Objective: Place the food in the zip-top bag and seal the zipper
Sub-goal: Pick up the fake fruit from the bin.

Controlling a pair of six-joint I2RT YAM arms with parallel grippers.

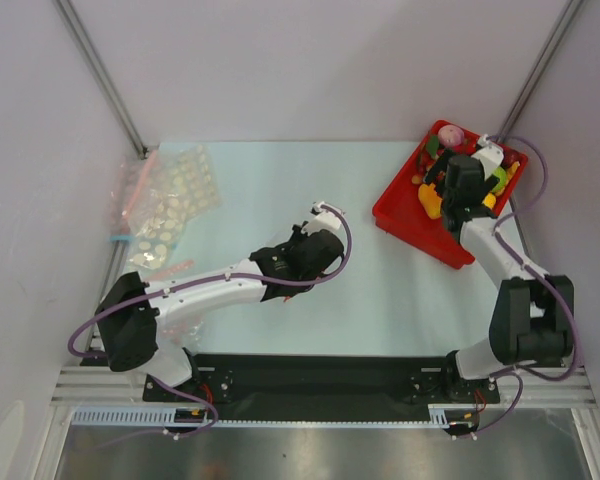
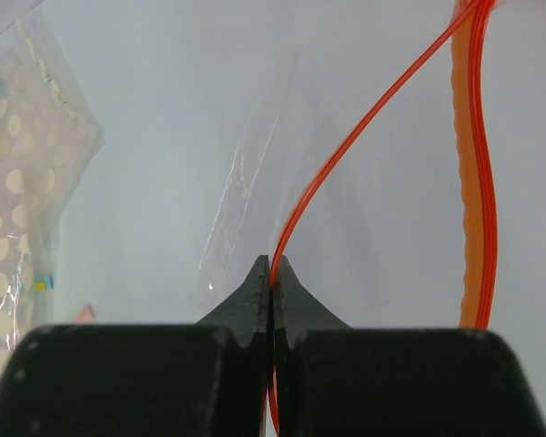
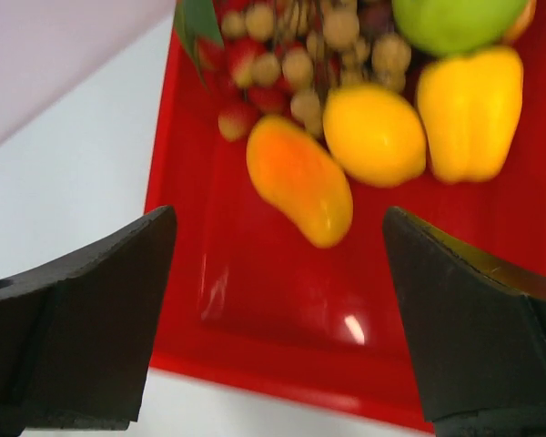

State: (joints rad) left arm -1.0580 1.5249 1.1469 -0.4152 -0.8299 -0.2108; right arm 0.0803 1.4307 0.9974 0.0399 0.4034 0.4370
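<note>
Next, my right gripper reaches the brown nut-like cluster and grabs its thin stem (image 3: 325,64), so the cluster hangs free to enter the zip-top bag's opening.
In the left wrist view, my left gripper (image 2: 272,266) is shut on the thin red-orange zipper (image 2: 346,138) of the clear zip-top bag (image 2: 396,246). The bag's other, wider orange lip (image 2: 473,200) runs down the right, so the mouth gapes. My right gripper (image 3: 278,213) hangs open over the red tray (image 3: 255,300), holding nothing. Ahead of it lies the food: an orange mango-shaped fruit (image 3: 300,177), a yellow lemon (image 3: 373,132), a yellow pepper (image 3: 469,109), a green fruit (image 3: 455,18) and brown nut-like clusters (image 3: 318,55). The bag hardly shows in the top view.
The red tray (image 1: 412,218) sits at the back right with the right arm over it. Clear bags printed with white dots (image 1: 170,205) lie at the back left; one dotted bag (image 2: 9,182) shows left of my left fingers. Walls close in the table.
</note>
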